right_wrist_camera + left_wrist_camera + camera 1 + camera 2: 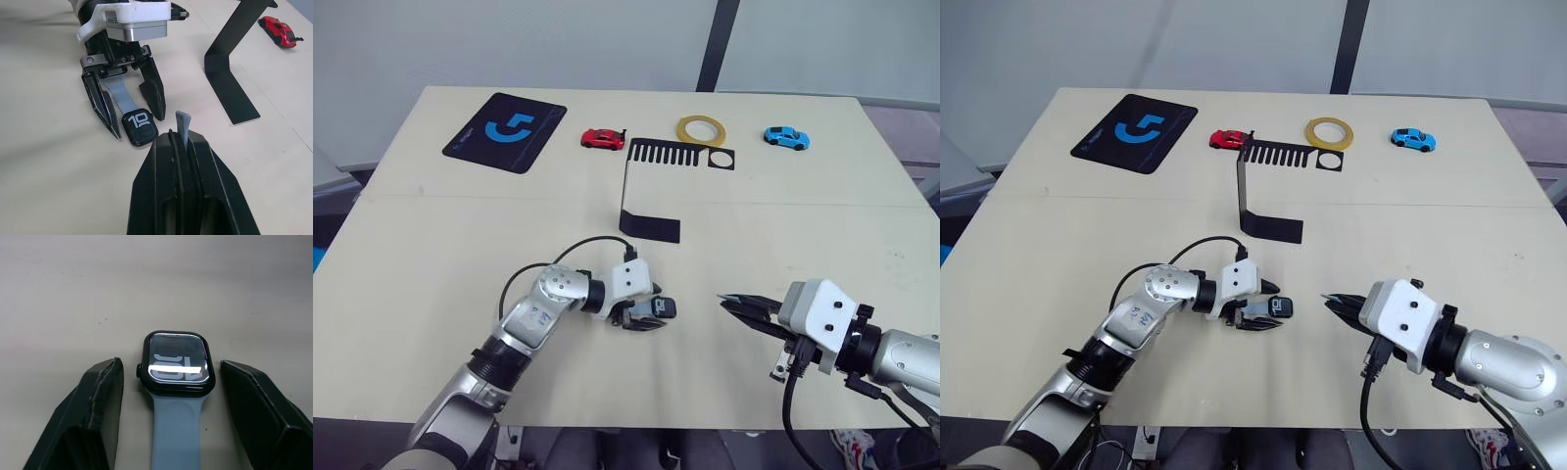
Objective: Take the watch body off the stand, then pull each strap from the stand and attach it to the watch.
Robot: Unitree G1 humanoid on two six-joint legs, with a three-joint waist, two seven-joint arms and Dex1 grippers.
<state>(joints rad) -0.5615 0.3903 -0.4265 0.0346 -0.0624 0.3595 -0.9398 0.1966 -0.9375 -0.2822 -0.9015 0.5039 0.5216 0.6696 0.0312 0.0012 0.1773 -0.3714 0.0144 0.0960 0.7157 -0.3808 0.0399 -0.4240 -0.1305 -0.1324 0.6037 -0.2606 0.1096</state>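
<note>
The watch body should be pinched next by its crowned side [144,363] and opposite side with my left gripper, so that the watch body's strapless end [175,333] stays free for the second strap.
The watch body [177,363] lies flat on the table with its screen up, and one pale grey-blue strap [176,431] is joined to it. My left gripper [646,313] stands open around the watch, one finger on each side and neither touching it. My right gripper [182,134] is shut on the second strap [183,122], whose tip pokes out between the fingers. It hovers just right of the watch [662,306]. The black stand [649,227] is upright behind them with nothing in its slotted top plate [680,154].
Along the far edge of the table lie a black mat with a blue logo [505,131], a red toy car [602,138], a yellow tape roll [702,129] and a blue toy car [786,138]. A seam crosses the tabletop behind the stand.
</note>
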